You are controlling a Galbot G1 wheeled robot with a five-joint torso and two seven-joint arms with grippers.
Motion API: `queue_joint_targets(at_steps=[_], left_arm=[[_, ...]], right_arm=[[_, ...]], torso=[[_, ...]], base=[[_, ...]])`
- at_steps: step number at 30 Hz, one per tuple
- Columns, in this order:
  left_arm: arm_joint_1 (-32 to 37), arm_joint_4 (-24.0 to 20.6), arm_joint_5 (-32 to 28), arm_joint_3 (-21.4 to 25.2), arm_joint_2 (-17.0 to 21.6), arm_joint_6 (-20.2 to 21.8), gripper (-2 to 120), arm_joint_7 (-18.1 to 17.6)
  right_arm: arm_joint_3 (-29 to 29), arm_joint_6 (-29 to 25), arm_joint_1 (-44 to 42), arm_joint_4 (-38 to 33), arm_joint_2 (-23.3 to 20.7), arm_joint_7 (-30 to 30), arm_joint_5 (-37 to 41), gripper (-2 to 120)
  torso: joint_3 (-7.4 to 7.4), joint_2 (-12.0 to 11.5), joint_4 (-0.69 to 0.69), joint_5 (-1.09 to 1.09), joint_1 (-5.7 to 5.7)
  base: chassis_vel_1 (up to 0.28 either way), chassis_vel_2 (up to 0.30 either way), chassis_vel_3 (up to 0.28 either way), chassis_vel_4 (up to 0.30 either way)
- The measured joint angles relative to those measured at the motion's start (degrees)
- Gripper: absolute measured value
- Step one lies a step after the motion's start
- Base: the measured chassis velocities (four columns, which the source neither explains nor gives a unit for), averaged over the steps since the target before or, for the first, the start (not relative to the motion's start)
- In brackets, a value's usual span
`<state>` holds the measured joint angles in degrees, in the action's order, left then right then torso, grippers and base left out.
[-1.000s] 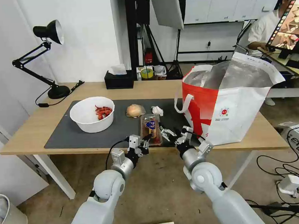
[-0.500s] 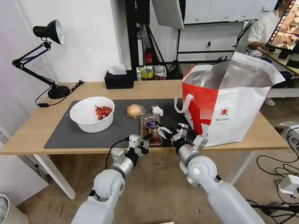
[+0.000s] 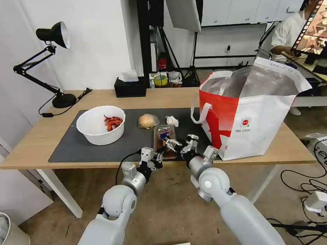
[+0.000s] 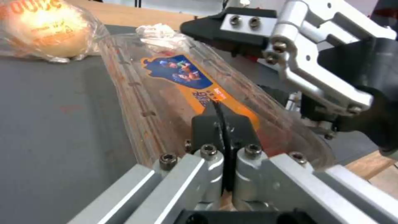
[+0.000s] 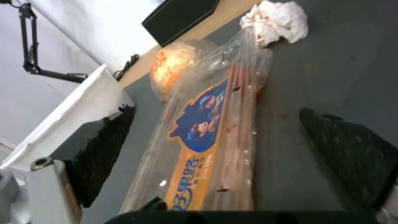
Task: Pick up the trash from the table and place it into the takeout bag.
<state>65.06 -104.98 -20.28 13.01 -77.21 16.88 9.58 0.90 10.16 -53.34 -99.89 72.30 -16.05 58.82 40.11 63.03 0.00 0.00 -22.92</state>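
Note:
My right gripper grabs the clear tray by its ribbed long side (image 3: pixel 172 135) beside the label next, to drop the tray into the takeout bag (image 3: pixel 250 118).
On the dark mat of the table (image 3: pixel 38 142) lie the pieces of trash. They are a clear hinged tray (image 3: pixel 161 132) with an orange-blue label, a crumpled tissue (image 3: pixel 171 120), a wrapped bun (image 3: pixel 148 121) and a white bowl (image 3: pixel 99 130) holding red shells. My right gripper (image 3: pixel 179 142) hangs open just over the tray's near half. In the right wrist view its dark fingers (image 5: pixel 348 158) stand on either side of the tray (image 5: pixel 207 130). My left gripper (image 3: pixel 158 160) is shut at the tray's near end (image 4: pixel 178 81), and the left wrist view shows its fingertips (image 4: pixel 218 109) pressed together. The takeout bag (image 3: pixel 250 118) stands open at the right.
A black tissue box (image 3: pixel 130 88) and a desk lamp (image 3: pixel 55 37) stand at the table's back. The bag's white loop handle (image 3: pixel 201 113) hangs close to the right arm. Cables and a power box lie on the floor at the right.
My right gripper has swung left, from beside the bag's lower corner to over the clear tray. The left gripper and the trash have stayed put.

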Motion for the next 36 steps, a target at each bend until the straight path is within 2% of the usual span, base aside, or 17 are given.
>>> queue_joint_targets(at_steps=[15,18,19,21,25,27,29,30,32,35,36], left_arm=[[-0.35,0.72,-0.07,-0.50,-0.07,-0.30,0,0.01],[-0.26,0.74,-0.07,-0.52,-0.07,-0.48,0,0.01],[-0.26,0.74,-0.07,-0.52,-0.07,-0.48,0,0.01],[-0.12,0.84,-0.06,-0.57,0.05,-1.25,0,0.01],[-0.09,0.82,-0.06,-0.57,0.13,-1.34,0,0.01],[-0.08,0.71,-0.06,-0.56,0.16,-1.34,0,0.01],[-0.08,0.67,-0.06,-0.55,0.16,-1.35,0,0.01],[-0.05,0.62,-0.06,-0.52,0.15,-1.35,0,0.01],[-0.03,0.60,-0.06,-0.50,0.15,-1.35,0,0.01],[0.13,0.42,-0.06,-0.27,0.22,-1.33,0,0.01],[0.13,0.42,-0.06,-0.27,0.22,-1.33,0,0.01]], right_arm=[[-0.49,1.29,0.84,0.62,0.75,-1.95,-0.40,97],[-0.52,1.56,0.87,0.62,0.80,-2.51,-0.49,87],[-0.52,1.56,0.87,0.62,0.80,-2.51,-0.49,87],[-0.51,2.38,0.74,0.50,0.81,-3.21,-0.67,72],[-0.52,2.60,0.54,0.35,0.77,-3.32,-0.74,64],[-0.52,2.69,0.49,0.20,0.75,-3.46,-0.77,52],[-0.53,2.70,0.50,0.19,0.75,-3.49,-0.77,49],[-0.53,2.71,0.50,0.15,0.79,-3.61,-0.77,42],[-0.53,2.71,0.50,0.14,0.82,-3.65,-0.77,41],[-0.45,2.71,0.28,0.09,1.07,-3.90,-0.81,22],[-0.45,2.71,0.28,0.09,1.07,-3.90,-0.81,22]], torso=[[0.00,0.00,0.00,0.00,0.00],[0.00,0.00,0.00,0.00,0.00],[0.00,0.00,0.00,0.00,0.00],[0.00,0.00,0.00,0.00,0.00],[0.00,0.00,0.00,0.00,0.00],[0.00,0.00,0.00,0.00,0.00],[0.00,0.00,0.00,0.00,0.00],[0.00,0.00,-0.01,0.00,0.00],[0.00,-0.01,-0.01,0.00,0.00],[0.00,0.00,-0.01,0.00,0.00],[0.00,0.00,-0.01,0.00,0.00]], base=[[0.000,0.000,0.000,0.000],[0.000,0.000,0.000,0.000],[0.000,0.000,0.000,0.000],[0.000,0.000,0.000,0.000],[0.000,0.000,0.000,0.000],[0.000,0.000,0.000,0.000],[0.000,0.000,0.000,0.000],[0.000,0.000,0.000,0.000],[0.000,0.000,0.000,0.000],[0.000,0.000,0.000,0.000],[0.000,0.000,0.000,0.000]])
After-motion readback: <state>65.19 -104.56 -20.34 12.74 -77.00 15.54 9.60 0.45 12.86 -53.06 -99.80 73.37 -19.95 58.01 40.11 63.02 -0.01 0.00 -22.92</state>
